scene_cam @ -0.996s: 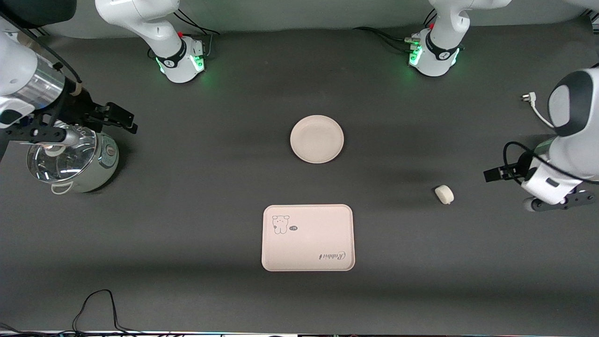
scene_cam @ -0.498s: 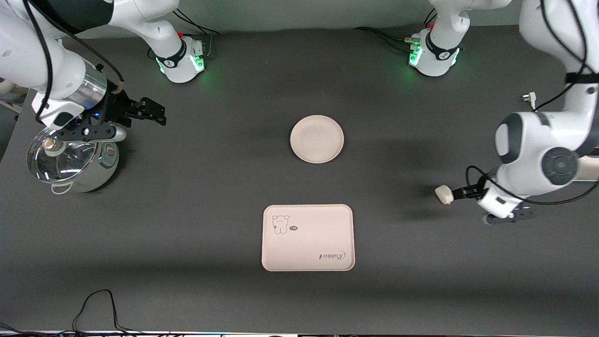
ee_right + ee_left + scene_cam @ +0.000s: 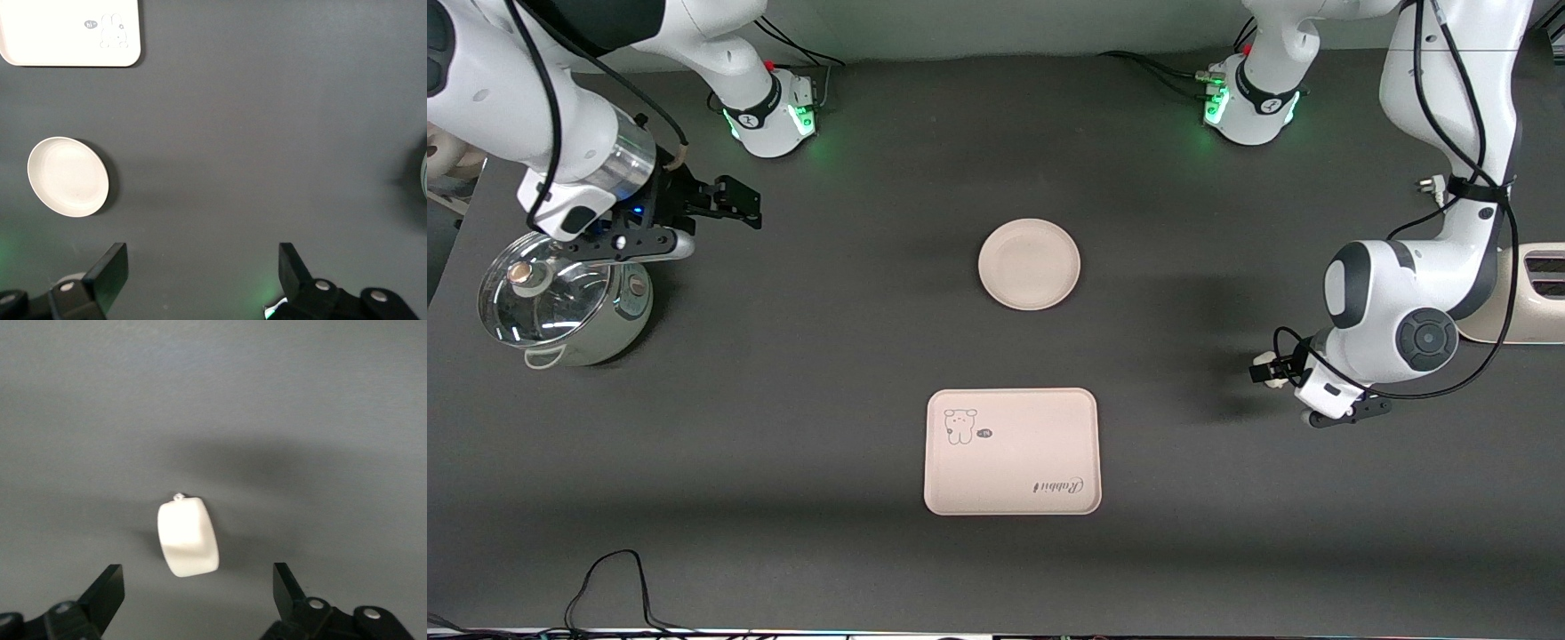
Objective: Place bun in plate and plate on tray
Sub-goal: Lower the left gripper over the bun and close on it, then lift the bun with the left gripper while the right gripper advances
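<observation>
My left gripper grabs the white bun by the bun's end (image 3: 191, 563) opposite its small loop next, to get it onto the round plate.
The small white bun (image 3: 1263, 361) (image 3: 188, 537) lies on the dark table toward the left arm's end, nearer the front camera than the plate. My left gripper (image 3: 1268, 372) (image 3: 197, 581) hangs open just over it, and the bun sits slightly ahead of the fingertips, untouched. The round cream plate (image 3: 1029, 264) (image 3: 68, 177) rests bare in the middle of the table. The pink rectangular tray (image 3: 1011, 451) (image 3: 70, 33) with its bear drawing lies nearer the camera than the plate. My right gripper (image 3: 747, 205) (image 3: 200, 259) is open and holds nothing, over the table beside the pot.
A pale green-white electric pot with a glass lid (image 3: 560, 302) stands at the right arm's end. A cream toaster (image 3: 1534, 293) and a white plug (image 3: 1432, 185) lie at the left arm's end. A black cable (image 3: 609, 582) loops at the table's near edge.
My left arm swung in from the table's end until its open gripper hangs over the bun. My right gripper moved off the pot toward the table's middle. Bun, plate and tray stayed put.
</observation>
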You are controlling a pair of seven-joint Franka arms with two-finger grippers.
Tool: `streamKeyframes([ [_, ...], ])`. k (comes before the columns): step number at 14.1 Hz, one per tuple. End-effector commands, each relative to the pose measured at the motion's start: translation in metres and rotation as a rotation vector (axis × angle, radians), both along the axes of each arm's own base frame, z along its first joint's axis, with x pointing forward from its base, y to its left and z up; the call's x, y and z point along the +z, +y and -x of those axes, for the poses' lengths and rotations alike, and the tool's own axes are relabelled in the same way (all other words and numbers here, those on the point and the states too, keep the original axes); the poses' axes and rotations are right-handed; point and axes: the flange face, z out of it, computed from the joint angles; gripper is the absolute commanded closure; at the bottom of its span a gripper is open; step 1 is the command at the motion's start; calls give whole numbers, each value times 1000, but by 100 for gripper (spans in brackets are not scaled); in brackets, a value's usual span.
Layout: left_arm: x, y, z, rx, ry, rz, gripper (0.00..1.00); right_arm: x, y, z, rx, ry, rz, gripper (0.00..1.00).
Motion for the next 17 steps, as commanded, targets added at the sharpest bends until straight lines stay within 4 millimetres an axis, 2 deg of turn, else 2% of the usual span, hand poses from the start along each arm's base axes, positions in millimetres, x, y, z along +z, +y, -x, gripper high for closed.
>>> streamKeyframes([
  [1,-16,10,10,38,-10,5,2,5,1,9,-19,5,-38,0],
  [5,-40,10,17,77,0,27,3,9,3,10,-20,1,-48,0],
  [9,-50,7,19,91,-4,36,6,9,7,10,-23,3,-75,0],
  [10,-51,5,19,92,-4,39,8,11,2,13,-23,17,-73,0],
  [11,-52,4,19,91,-9,38,22,20,-6,20,-26,17,-76,0],
  [12,-53,3,19,91,-9,38,43,24,-17,18,-48,12,-82,0],
  [13,-53,3,19,91,-10,37,72,24,-18,16,-51,10,-83,0],
  [14,-52,3,18,91,-15,37,90,22,-17,15,-50,8,-82,0],
  [15,-52,3,19,91,-13,37,100,22,-18,14,-53,7,-80,0],
  [17,-49,4,17,92,-12,39,100,21,-18,14,-52,6,-77,0],
])
